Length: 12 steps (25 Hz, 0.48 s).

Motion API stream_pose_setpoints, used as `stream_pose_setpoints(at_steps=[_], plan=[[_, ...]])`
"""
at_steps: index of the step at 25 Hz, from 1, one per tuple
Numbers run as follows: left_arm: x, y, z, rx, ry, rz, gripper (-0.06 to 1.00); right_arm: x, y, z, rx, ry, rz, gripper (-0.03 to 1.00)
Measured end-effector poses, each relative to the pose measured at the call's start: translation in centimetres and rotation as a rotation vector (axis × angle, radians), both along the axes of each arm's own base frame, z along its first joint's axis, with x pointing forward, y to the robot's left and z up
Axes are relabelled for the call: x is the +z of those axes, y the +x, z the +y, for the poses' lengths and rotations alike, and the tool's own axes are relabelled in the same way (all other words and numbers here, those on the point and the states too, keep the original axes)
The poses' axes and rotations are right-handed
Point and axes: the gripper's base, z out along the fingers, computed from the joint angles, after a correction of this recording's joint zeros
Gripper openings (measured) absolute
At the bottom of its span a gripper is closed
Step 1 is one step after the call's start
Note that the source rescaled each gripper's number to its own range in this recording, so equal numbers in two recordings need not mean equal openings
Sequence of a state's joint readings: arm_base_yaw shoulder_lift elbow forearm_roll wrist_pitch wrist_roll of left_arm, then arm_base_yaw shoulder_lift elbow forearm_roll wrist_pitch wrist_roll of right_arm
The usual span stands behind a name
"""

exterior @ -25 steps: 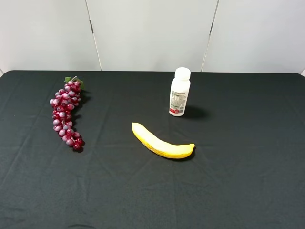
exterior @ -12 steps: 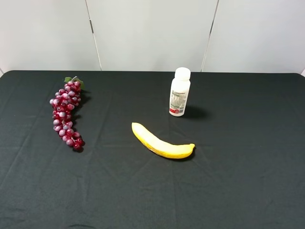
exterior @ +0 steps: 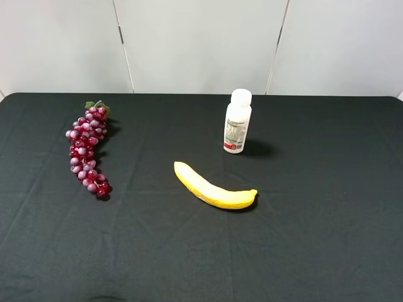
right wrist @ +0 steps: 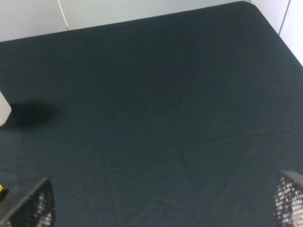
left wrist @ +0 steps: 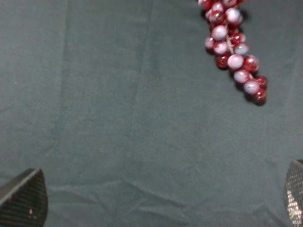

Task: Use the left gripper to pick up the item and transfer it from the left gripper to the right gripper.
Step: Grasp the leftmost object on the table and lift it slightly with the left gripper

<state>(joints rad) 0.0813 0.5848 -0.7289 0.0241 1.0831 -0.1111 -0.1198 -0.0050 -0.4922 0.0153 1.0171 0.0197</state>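
My left gripper should next grab the grapes by their narrow leafless end [exterior: 94, 183], so that their leafy end [exterior: 97, 110] stays free for my right gripper.
The bunch of dark-red and purple grapes [exterior: 87, 150] lies on the black tablecloth at the left, its green leaf at the far end. Neither arm shows in the exterior high view. In the left wrist view the lower end of the grapes [left wrist: 234, 45] lies ahead of my left gripper [left wrist: 158, 203], well apart from it. Only the two fingertips [left wrist: 23, 201] show, far apart, with nothing between them. My right gripper [right wrist: 161, 203] is also open and empty over bare cloth, its fingertips [right wrist: 33, 205] at the frame's corners.
A yellow banana [exterior: 213, 187] lies in the middle of the table. A white pill bottle [exterior: 237, 121] stands behind it, and its edge shows in the right wrist view [right wrist: 4, 111]. The black cloth [exterior: 315, 239] covers the whole table up to the white back wall.
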Motion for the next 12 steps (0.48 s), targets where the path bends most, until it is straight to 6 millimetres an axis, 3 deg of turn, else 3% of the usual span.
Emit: stream_pose_setpoints(at_steps=[6,12], plan=[[-2.4,6.7,0.4,0.002,-0.037,0.158,1.00,0.0,0.0,0.0,0.000,0.000,0.001,1.00],[-7.1,12.1,0.5,-0.001,-0.087,0.334,1.00,0.0,0.0,0.0,0.000,0.000,0.001,1.00]])
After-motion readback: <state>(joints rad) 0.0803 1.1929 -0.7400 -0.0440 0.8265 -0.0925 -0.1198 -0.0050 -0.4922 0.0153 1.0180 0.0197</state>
